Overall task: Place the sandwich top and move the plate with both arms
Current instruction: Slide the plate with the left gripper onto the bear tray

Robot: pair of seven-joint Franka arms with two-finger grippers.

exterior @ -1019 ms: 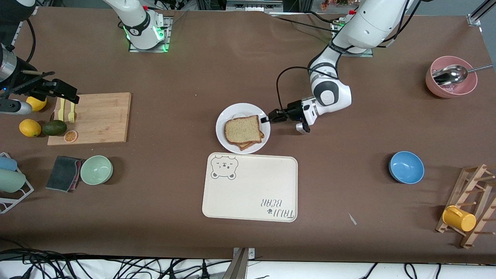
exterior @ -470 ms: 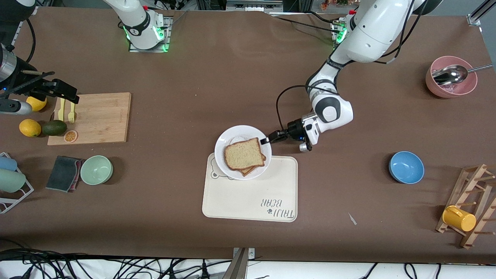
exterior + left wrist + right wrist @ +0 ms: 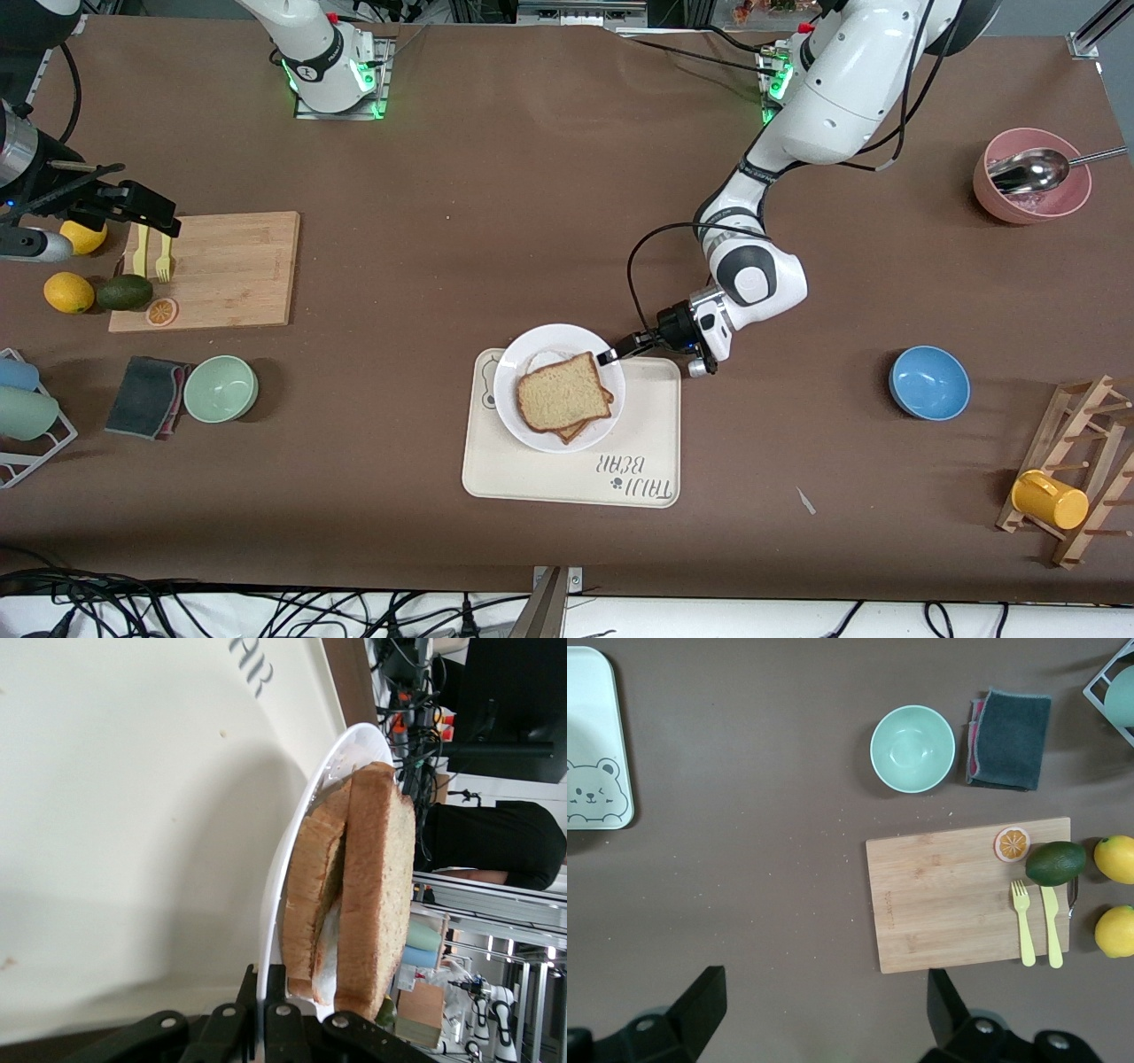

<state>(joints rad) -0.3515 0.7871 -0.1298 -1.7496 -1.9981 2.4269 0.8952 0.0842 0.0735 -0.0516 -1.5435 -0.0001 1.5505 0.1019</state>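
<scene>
The plate's near rim (image 3: 558,328) juts past the tray's near edge (image 3: 654,360), so my left gripper next needs to move the white plate about 5 cm outward, toward the tray's lettering, and about 1 cm down onto the cream tray before releasing the plate.
The sandwich top (image 3: 563,392), a speckled tan slice with a brown crust, lies on another slice on the white plate (image 3: 551,340). The plate is over the cream bear-printed tray (image 3: 532,474), at the tray's end farther from the front camera. My left gripper (image 3: 609,356) is shut on the plate's rim on the side toward the left arm. In the left wrist view its fingers pinch the rim of the plate (image 3: 292,859) below the sandwich top (image 3: 381,886). I cannot tell whether the plate rests on the tray (image 3: 133,815). My right gripper (image 3: 824,1010) waits open over the bare table beside the cutting board.
A wooden cutting board (image 3: 208,270) with a yellow fork and knife, lemons and an avocado lies at the right arm's end, with a green bowl (image 3: 221,387) and dark cloth nearer the camera. At the left arm's end stand a blue bowl (image 3: 929,382), a pink bowl (image 3: 1030,175) with a spoon, and a rack with a yellow mug (image 3: 1050,499).
My left gripper has carried the plate with the sandwich toward the front camera, from the bare table to over the tray. The right arm has not moved.
</scene>
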